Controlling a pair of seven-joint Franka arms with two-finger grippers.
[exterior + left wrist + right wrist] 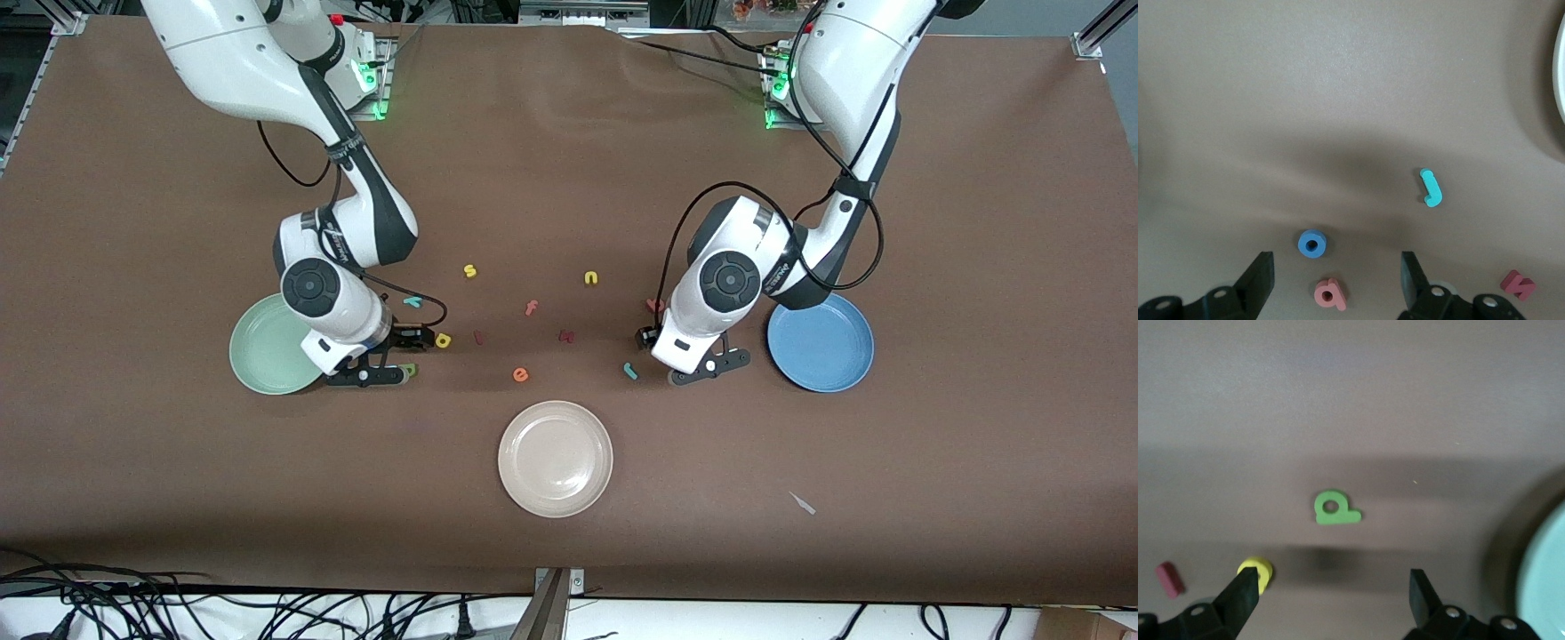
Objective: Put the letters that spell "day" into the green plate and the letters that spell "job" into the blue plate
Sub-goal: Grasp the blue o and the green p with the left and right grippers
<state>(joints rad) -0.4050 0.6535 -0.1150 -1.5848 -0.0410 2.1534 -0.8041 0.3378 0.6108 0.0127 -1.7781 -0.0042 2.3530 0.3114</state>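
Note:
The green d lies beyond the fingers of my right gripper, so they would miss it now, and I should lower the gripper about 3 cm before I close.
My right gripper hangs open low over the table beside the green plate. One of its fingertips is at the yellow a. The green d lies just past the fingers, and the teal y lies farther from the front camera. My left gripper is open beside the blue plate. The salmon a lies on the table between its fingers. The blue o and the teal j lie close by.
The cream plate sits nearest the front camera. Loose on the cloth between the arms are a yellow s, a yellow n, an orange f, an orange e and two dark red letters.

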